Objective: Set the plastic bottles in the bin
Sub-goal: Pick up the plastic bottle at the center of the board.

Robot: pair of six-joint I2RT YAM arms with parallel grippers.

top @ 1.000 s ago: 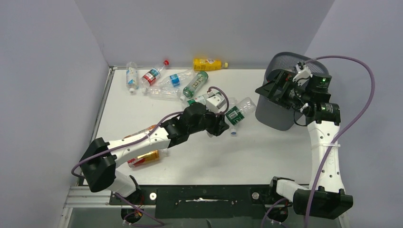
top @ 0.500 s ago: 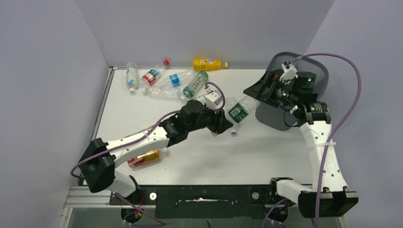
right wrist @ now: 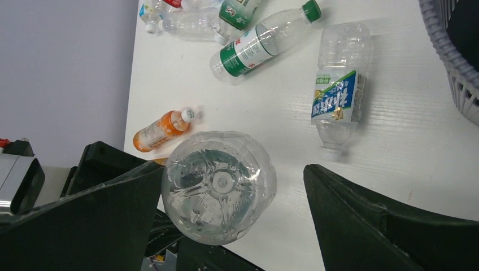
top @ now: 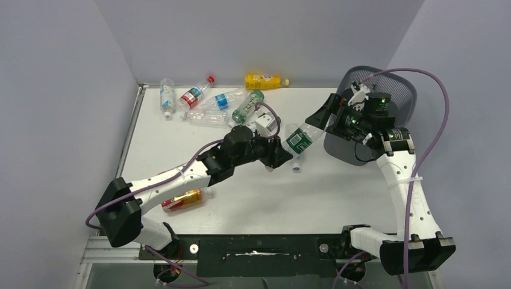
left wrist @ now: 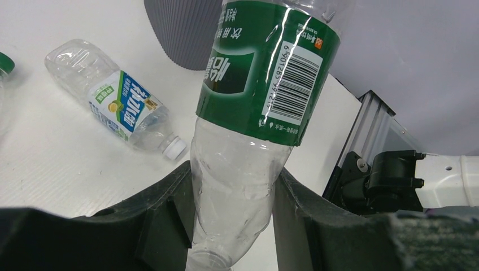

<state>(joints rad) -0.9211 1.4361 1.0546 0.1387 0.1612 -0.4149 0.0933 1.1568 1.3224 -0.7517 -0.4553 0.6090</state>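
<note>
My right gripper is going to grab the green-labelled bottle by its base next, so the bottle's neck end can go into the bin first.
My left gripper is shut on the neck end of a clear green-labelled bottle, held above the table's middle with its base pointing at the bin. My right gripper is open, its fingers on either side of that bottle's base; the left finger is close against it, the right one apart. The dark mesh bin's rim is just behind my right gripper.
A blue-labelled bottle lies under the held one. Several bottles lie at the back left, among them a yellow one and a green-labelled one. An orange bottle and an amber one lie by the left arm.
My right gripper has swung left from over the bin until its open fingers straddle the held bottle's base. My left gripper has shifted the bottle slightly up.
</note>
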